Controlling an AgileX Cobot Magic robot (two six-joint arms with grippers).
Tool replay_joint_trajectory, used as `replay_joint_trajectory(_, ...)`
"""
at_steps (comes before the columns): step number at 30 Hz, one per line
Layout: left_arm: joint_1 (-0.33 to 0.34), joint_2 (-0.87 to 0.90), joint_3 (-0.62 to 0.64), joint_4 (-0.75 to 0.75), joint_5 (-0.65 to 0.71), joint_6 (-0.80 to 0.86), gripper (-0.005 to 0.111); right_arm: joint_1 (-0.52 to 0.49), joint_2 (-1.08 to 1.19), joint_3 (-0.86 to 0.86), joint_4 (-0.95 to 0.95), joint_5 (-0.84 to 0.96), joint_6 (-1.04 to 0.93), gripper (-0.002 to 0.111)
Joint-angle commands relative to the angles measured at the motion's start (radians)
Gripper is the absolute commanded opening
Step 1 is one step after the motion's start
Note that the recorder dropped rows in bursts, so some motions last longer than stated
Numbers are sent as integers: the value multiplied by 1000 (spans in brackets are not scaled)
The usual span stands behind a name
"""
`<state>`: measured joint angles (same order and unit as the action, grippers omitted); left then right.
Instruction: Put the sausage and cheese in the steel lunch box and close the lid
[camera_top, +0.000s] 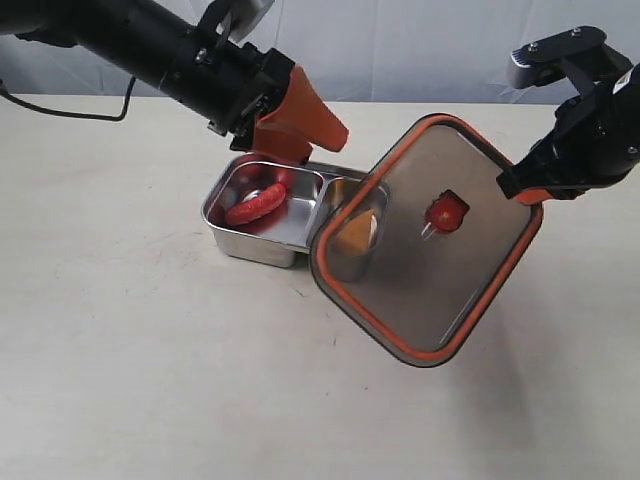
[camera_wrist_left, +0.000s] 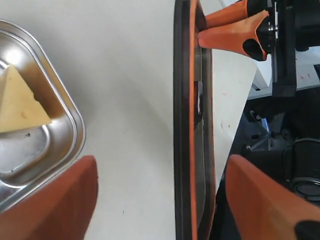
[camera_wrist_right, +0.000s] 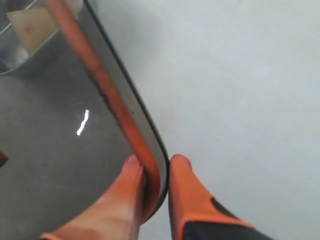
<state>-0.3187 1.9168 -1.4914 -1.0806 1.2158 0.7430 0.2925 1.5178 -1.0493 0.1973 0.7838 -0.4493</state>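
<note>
My left gripper is going to grab the dark translucent lid by its orange-lined rim next, to close the steel lunch box.
The steel lunch box stands mid-table. The red sausage lies in its larger compartment. The yellow cheese sits in the smaller one, seen through the lid, and shows plainly in the left wrist view. The dark translucent lid with its red tab hangs tilted, its left edge in front of the cheese side. My right gripper is shut on the lid's rim. My left gripper hovers open above the box's back edge, nothing between its fingers.
The pale table stretches bare in front and to the left of the box. In the left wrist view the lid is seen edge-on, with the right gripper clamped at its far end. A black cable hangs from my left arm at the back left.
</note>
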Motion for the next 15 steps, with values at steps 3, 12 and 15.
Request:
replay_joint_trajectory(3, -40, -10, 5, -17, 5, 24, 68, -1, -9, 2, 109, -18, -104, -1)
replay_joint_trajectory(12, -72, -10, 5, -17, 5, 26, 68, -1, -9, 2, 155, -57, -130, -1)
replay_joint_trajectory(15, -90, -10, 5, -21, 5, 28, 68, -1, -9, 2, 179, -66, -146, -1)
